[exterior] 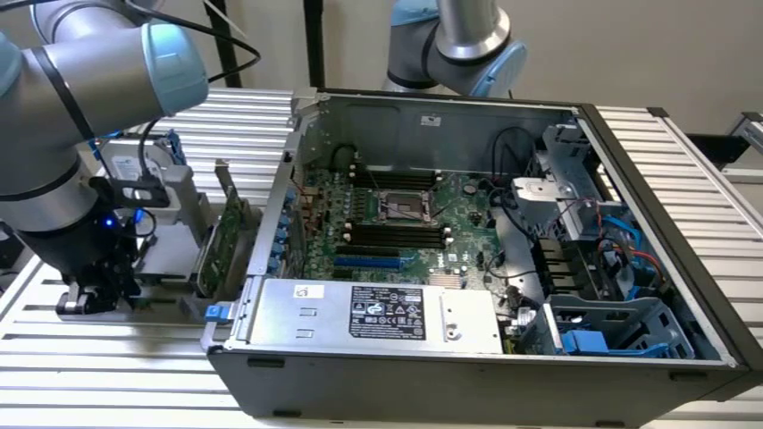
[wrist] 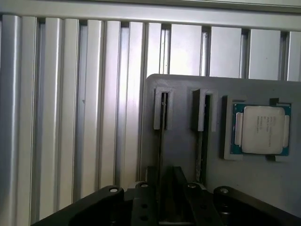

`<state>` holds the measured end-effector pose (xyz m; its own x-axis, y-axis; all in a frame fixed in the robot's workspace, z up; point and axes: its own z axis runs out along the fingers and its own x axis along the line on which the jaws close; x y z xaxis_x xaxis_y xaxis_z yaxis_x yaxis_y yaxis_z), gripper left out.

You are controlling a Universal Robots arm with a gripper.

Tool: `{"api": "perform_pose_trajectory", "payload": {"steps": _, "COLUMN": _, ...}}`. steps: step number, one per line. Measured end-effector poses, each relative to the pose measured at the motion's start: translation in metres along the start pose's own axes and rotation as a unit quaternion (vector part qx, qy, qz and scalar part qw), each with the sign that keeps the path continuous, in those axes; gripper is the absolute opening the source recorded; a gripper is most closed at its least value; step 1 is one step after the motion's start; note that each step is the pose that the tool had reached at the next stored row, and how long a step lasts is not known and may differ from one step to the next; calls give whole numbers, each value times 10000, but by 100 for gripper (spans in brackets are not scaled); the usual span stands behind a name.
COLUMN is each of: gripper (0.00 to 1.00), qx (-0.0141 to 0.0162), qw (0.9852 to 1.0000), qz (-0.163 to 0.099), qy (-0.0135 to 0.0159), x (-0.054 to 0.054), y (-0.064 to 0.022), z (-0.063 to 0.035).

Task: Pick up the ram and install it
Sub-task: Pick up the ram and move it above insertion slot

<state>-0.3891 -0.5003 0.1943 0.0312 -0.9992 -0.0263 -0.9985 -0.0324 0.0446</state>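
Observation:
The holder's slotted post closes around the end of the ram [wrist: 162,113], so I will next pick up the ram by the middle of its top edge [wrist: 161,182].
The ram [wrist: 162,113] stands on edge in a slot of a grey holder plate [wrist: 188,160], so it appears as one thin dark line. A second thin stick [wrist: 203,136] stands in the neighbouring slot. My gripper [wrist: 167,190] is low over the first stick, open, with one finger [wrist: 151,188] on each side of it and a small gap left. In the exterior view my gripper [exterior: 102,295] is down at the holder, on the exterior view's left of the open computer case [exterior: 477,375]. The black memory slots [exterior: 388,234] lie on the motherboard inside the case.
A processor chip [wrist: 262,129] sits in a recess of the holder beside the sticks. A large green expansion card [exterior: 221,241] stands upright between the holder and the case wall. A second arm's base [exterior: 459,45] rises behind the case. The table is ribbed aluminium [exterior: 120,357].

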Motion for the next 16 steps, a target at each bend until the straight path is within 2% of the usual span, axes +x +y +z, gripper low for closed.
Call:
{"api": "perform_pose_trajectory", "payload": {"steps": 8, "gripper": 100, "qx": -1, "qw": 10000, "qz": -13, "qy": 28, "x": 0, "y": -2, "z": 0}}
{"api": "perform_pose_trajectory", "payload": {"steps": 9, "gripper": 0, "qx": -1, "qw": 10000, "qz": -13, "qy": 34, "x": 0, "y": -3, "z": 1}}
{"api": "perform_pose_trajectory", "payload": {"steps": 16, "gripper": 0, "qx": -1, "qw": 10000, "qz": -13, "qy": 38, "x": 0, "y": -3, "z": 0}}
